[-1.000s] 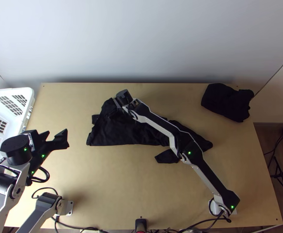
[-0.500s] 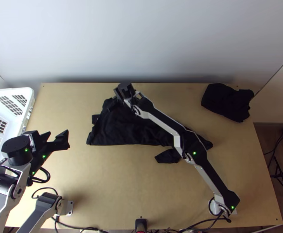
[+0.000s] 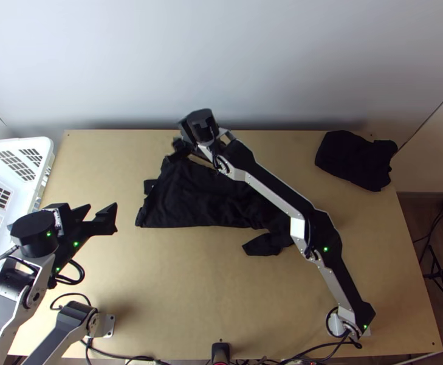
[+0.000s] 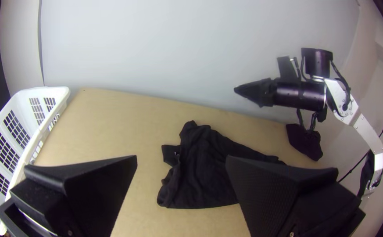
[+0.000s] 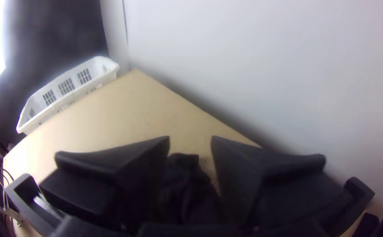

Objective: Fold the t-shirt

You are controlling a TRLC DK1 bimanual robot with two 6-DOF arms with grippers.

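Observation:
My right gripper grabs the black t-shirt (image 3: 188,201) by its far corner (image 3: 171,160) next, where an edge of the t-shirt bunches up, to fold it.
In the top view, the black t-shirt (image 3: 188,201) lies wrinkled across the middle of the table, with a small flap (image 3: 262,244) toward the near side. My right gripper (image 3: 177,151) is by its far left corner; the left wrist view has it raised above the table, clear of the cloth. In the right wrist view my right gripper (image 5: 190,140) is open, with dark cloth below between its fingers. My left gripper (image 3: 103,211) stands open left of the shirt; in the left wrist view my left gripper (image 4: 181,158) has its fingers wide apart, the shirt (image 4: 202,175) beyond.
A white slotted basket (image 3: 42,145) stands at the left edge of the table. Another black cloth (image 3: 356,159) lies bunched at the far right corner. The wall (image 3: 251,67) rises behind the far edge, close to the right gripper. Cables run along the near edge.
My right gripper has risen almost straight up from the shirt, staying above its far left corner. The left gripper has shifted slightly right. The shirt lies nearly as before.

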